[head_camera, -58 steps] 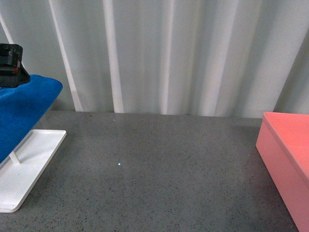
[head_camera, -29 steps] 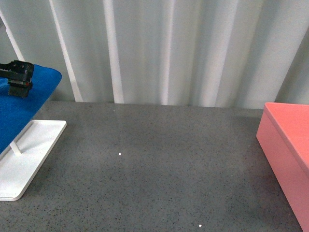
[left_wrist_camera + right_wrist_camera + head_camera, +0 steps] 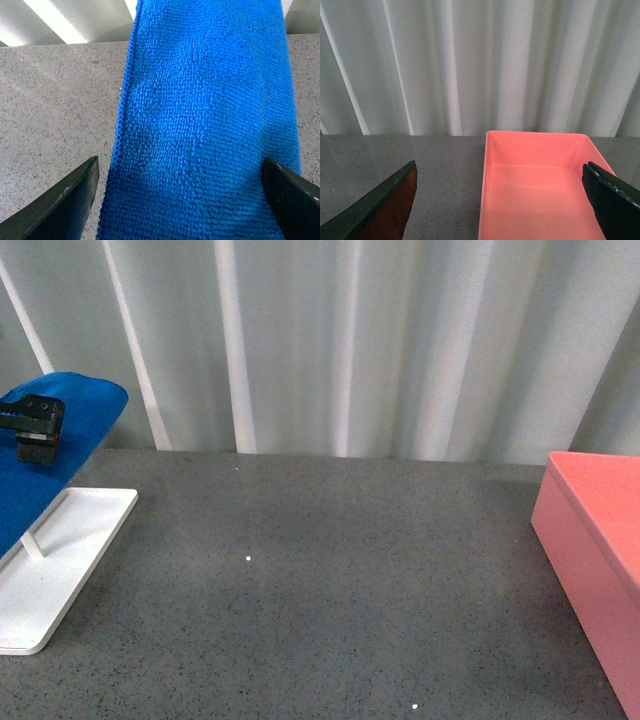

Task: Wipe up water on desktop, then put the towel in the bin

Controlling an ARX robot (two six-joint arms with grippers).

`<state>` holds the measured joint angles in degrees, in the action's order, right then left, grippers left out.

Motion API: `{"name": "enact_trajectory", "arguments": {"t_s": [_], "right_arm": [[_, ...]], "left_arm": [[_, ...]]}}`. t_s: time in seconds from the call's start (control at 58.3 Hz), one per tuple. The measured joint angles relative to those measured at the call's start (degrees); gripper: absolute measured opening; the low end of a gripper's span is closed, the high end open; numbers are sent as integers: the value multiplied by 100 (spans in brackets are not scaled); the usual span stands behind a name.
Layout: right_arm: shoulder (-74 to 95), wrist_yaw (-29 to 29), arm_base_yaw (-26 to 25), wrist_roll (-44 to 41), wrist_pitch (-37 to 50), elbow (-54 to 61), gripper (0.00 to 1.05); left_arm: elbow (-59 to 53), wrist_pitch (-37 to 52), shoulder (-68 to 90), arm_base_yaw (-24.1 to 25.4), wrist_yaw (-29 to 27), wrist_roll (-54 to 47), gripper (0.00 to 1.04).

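The blue towel hangs over the rack with its sides hanging slack [image 3: 28, 495], so I will next take hold of its raised top fold [image 3: 68, 388] with my left gripper.
A blue towel [image 3: 45, 455] hangs over a rack at the far left of the dark grey speckled desktop [image 3: 340, 590]. My left gripper [image 3: 35, 425] is open right at the towel's top fold. In the left wrist view the towel [image 3: 205, 115] fills the space between the spread fingers [image 3: 65, 205], with the gripper [image 3: 180, 161] straddling it. The salmon-pink bin [image 3: 590, 550] stands at the right edge. In the right wrist view the bin [image 3: 535, 190] is empty, and my right gripper [image 3: 499, 165] is open above its near end. Two tiny bright specks [image 3: 248, 559] lie on the desktop.
The rack's white tray-like base [image 3: 60, 570] lies at the front left under the towel, with a thin rod rising from it. White pleated curtains [image 3: 350, 350] close off the back of the desktop. My right arm is out of the front view.
My left gripper has come down and slightly right onto the top of the towel. The front view has shifted a little, showing more of the desktop's front.
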<state>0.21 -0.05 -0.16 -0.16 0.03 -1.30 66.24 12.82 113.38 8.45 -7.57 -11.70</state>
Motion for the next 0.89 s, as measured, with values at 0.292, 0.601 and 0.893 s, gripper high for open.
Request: {"name": "enact_trajectory", "arguments": {"t_s": [0.292,0.601,0.893], "right_arm": [[0,0,0,0,0,0,98],[0,0,0,0,0,0,98],[0,0,0,0,0,0,98]], "left_arm": [[-140,-9,-31,-13,116,195,75],[-656,7,-667,-111,629,479,17],[-1176,271,-2426,-623,2369,1703,5]]}}
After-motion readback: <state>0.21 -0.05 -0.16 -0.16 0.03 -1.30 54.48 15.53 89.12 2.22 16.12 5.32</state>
